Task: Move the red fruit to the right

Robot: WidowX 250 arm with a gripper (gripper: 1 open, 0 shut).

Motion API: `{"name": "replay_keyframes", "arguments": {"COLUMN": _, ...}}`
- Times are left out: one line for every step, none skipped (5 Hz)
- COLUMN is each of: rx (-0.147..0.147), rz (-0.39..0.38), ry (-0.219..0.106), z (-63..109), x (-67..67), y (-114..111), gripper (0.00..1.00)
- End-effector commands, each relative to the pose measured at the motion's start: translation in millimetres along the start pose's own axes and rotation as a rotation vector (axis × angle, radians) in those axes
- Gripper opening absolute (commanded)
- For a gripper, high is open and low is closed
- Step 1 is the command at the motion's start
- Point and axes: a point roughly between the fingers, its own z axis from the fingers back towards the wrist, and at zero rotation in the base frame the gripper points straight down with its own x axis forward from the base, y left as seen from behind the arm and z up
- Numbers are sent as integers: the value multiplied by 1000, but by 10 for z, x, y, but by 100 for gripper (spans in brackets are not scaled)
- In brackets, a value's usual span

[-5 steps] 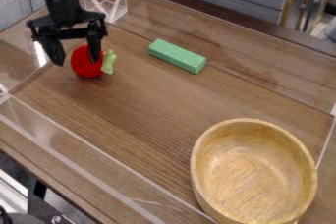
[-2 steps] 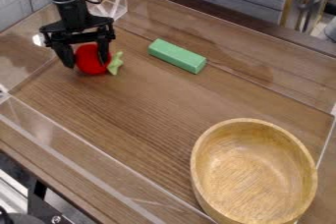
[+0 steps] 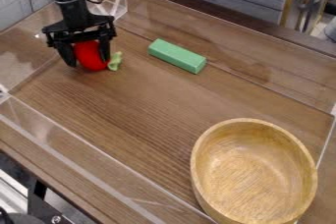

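Note:
The red fruit has to move across the table, so my gripper should grab it by its round red body [image 3: 89,53] next and leave its green leafy cap [image 3: 114,62] free.
The red fruit [image 3: 90,57] lies on the wooden table at the upper left, its green leafy cap [image 3: 114,62] pointing right. My black gripper [image 3: 84,51] has come down over it from above, jaws open, one finger on each side of the fruit. The fingers straddle the fruit closely; whether they touch it I cannot tell. The fruit rests on the table, partly hidden by the fingers.
A flat green rectangular block [image 3: 176,55] lies to the right of the fruit. A large wooden bowl [image 3: 254,174] sits at the lower right. Clear plastic walls [image 3: 79,140] edge the table on the left and front.
The gripper has shifted slightly right and lowered around the fruit. The fruit has turned and moved a little to the right.

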Motion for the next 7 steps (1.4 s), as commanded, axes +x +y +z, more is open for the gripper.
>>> {"name": "replay_keyframes", "arguments": {"rx": -4, "rz": 20, "ry": -51, "z": 227, "x": 101, "y": -19, "gripper": 100}}
{"name": "replay_keyframes", "arguments": {"rx": 1, "rz": 111, "ry": -52, "z": 290, "x": 90, "y": 73, "gripper": 100}}
{"name": "replay_keyframes", "arguments": {"rx": 4, "rz": 198, "ry": -52, "z": 359, "x": 70, "y": 160, "gripper": 100}}
{"name": "replay_keyframes", "arguments": {"rx": 5, "rz": 272, "ry": -52, "z": 443, "x": 35, "y": 210, "gripper": 100}}
{"name": "replay_keyframes", "arguments": {"rx": 4, "rz": 276, "ry": -56, "z": 439, "x": 34, "y": 148, "gripper": 100}}
{"name": "replay_keyframes", "arguments": {"rx": -22, "rz": 293, "ry": -50, "z": 585, "x": -15, "y": 45, "gripper": 0}}
{"name": "replay_keyframes", "arguments": {"rx": -53, "rz": 277, "ry": -20, "z": 726, "x": -146, "y": -234, "gripper": 0}}
